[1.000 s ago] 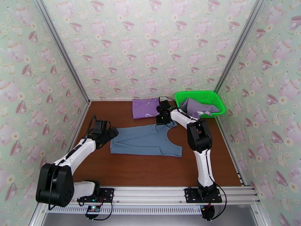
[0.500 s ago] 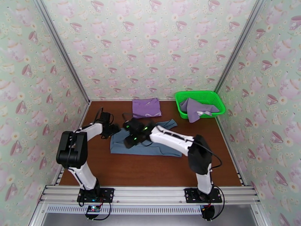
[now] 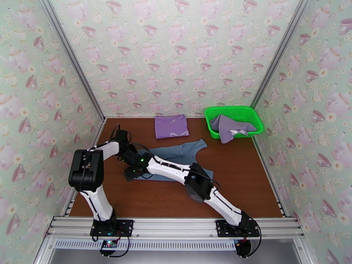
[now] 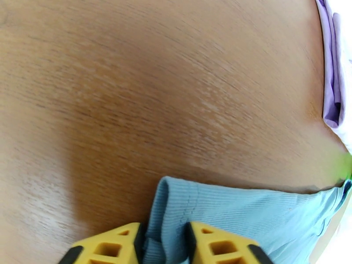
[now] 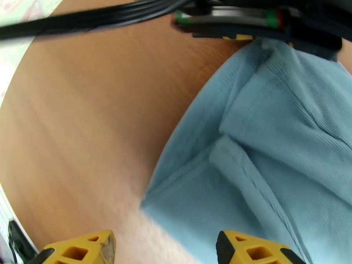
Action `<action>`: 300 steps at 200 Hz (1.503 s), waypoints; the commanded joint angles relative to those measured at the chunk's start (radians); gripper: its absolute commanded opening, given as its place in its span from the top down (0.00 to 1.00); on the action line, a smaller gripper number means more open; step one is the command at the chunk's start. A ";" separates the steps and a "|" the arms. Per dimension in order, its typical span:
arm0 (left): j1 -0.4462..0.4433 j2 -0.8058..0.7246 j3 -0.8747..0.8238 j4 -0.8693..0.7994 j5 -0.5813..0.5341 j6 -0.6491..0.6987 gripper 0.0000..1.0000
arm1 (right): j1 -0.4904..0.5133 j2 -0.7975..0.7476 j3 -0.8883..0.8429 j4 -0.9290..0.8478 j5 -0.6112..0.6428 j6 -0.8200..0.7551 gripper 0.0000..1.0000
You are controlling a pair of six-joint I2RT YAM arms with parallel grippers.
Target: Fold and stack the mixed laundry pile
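I should fold the hem over evenly, so next I should grab the blue-grey garment's near hem corner with my right gripper, opposite my left gripper's corner.
The dusty blue-grey garment point(image 3: 178, 151) lies spread flat in the middle of the brown table. My left gripper point(image 3: 128, 151) is at its far left corner, and in the left wrist view the left gripper point(image 4: 165, 245) is shut on a fold of the blue-grey cloth point(image 4: 246, 216). My right gripper point(image 3: 131, 173) reaches across to the near left corner. In the right wrist view the right gripper point(image 5: 165, 249) stands open over that corner of the garment point(image 5: 273, 150). The bright purple shirt point(image 3: 171, 126) lies folded at the back. The pale lavender-grey garment point(image 3: 229, 126) hangs in the basket.
A green mesh basket point(image 3: 229, 109) stands at the back right corner. The right arm stretches diagonally over the blue-grey garment. The purple shirt's edge point(image 4: 330, 75) shows beyond the left gripper. Patterned walls close the table on three sides.
The right arm swung from near the purple shirt across to the garment's near left corner, its jaws now wider. The left gripper came down at the far left corner, with the cloth between its jaws.
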 commanded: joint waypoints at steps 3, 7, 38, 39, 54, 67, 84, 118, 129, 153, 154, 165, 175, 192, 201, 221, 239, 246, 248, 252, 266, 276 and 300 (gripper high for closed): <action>-0.026 0.032 -0.041 0.051 0.113 0.012 0.78 | 0.007 0.083 0.099 -0.044 0.001 0.046 0.37; -0.025 0.032 -0.043 0.051 0.115 0.013 0.80 | 0.006 0.093 0.111 -0.046 -0.003 0.051 0.37; -0.021 0.031 -0.051 0.059 0.132 0.013 0.98 | 0.009 0.171 0.180 -0.079 -0.006 0.088 0.39; -0.020 0.031 -0.051 0.060 0.133 0.012 0.99 | 0.009 0.173 0.182 -0.081 -0.005 0.089 0.39; -0.018 0.028 -0.056 0.065 0.141 0.009 1.00 | 0.011 0.202 0.201 -0.105 0.003 0.098 0.41; -0.018 0.031 -0.065 0.074 0.158 0.002 1.00 | 0.014 0.218 0.201 -0.132 0.017 0.103 0.43; -0.020 0.036 -0.088 0.092 0.185 -0.016 1.00 | 0.016 0.235 0.190 -0.186 0.047 0.101 0.47; -0.022 0.016 -0.181 0.145 0.200 -0.058 1.00 | 0.017 0.237 0.102 -0.257 0.111 0.083 0.56; -0.022 0.006 -0.205 0.159 0.204 -0.067 1.00 | 0.017 0.241 0.082 -0.263 0.117 0.082 0.59; -0.022 -0.010 -0.238 0.179 0.210 -0.087 1.00 | 0.022 0.267 0.077 -0.270 0.123 0.079 0.68; -0.023 -0.010 -0.239 0.178 0.211 -0.088 1.00 | 0.022 0.268 0.078 -0.270 0.123 0.079 0.68; -0.023 -0.015 -0.250 0.184 0.214 -0.094 1.00 | 0.022 0.282 0.078 -0.269 0.117 0.080 0.76; -0.023 -0.018 -0.258 0.188 0.216 -0.096 1.00 | 0.022 0.291 0.079 -0.261 0.115 0.078 0.85; -0.023 -0.021 -0.272 0.195 0.220 -0.101 1.00 | 0.023 0.295 0.070 -0.252 0.115 0.074 0.99; -0.023 -0.021 -0.281 0.202 0.225 -0.104 1.00 | 0.024 0.288 0.059 -0.241 0.112 0.068 1.00; -0.023 -0.025 -0.299 0.218 0.231 -0.111 1.00 | 0.032 0.226 -0.015 -0.155 0.103 0.053 1.00; -0.023 -0.053 -0.318 0.230 0.232 -0.123 1.00 | 0.039 0.129 -0.119 -0.055 0.096 0.048 1.00; -0.024 -0.070 -0.321 0.229 0.235 -0.124 1.00 | 0.039 0.083 -0.167 -0.006 0.098 0.052 1.00; -0.024 -0.074 -0.322 0.228 0.236 -0.125 1.00 | 0.039 0.069 -0.182 0.008 0.099 0.054 1.00; -0.025 -0.086 -0.321 0.222 0.238 -0.125 1.00 | 0.039 0.046 -0.210 0.034 0.103 0.058 1.00; -0.034 -0.127 -0.314 0.197 0.239 -0.118 1.00 | 0.039 -0.037 -0.276 0.098 0.132 0.059 1.00; -0.044 -0.154 -0.303 0.176 0.237 -0.112 1.00 | 0.039 -0.084 -0.303 0.126 0.155 0.059 1.00; -0.076 -0.212 -0.280 0.140 0.238 -0.112 1.00 | 0.039 -0.186 -0.382 0.190 0.207 0.063 1.00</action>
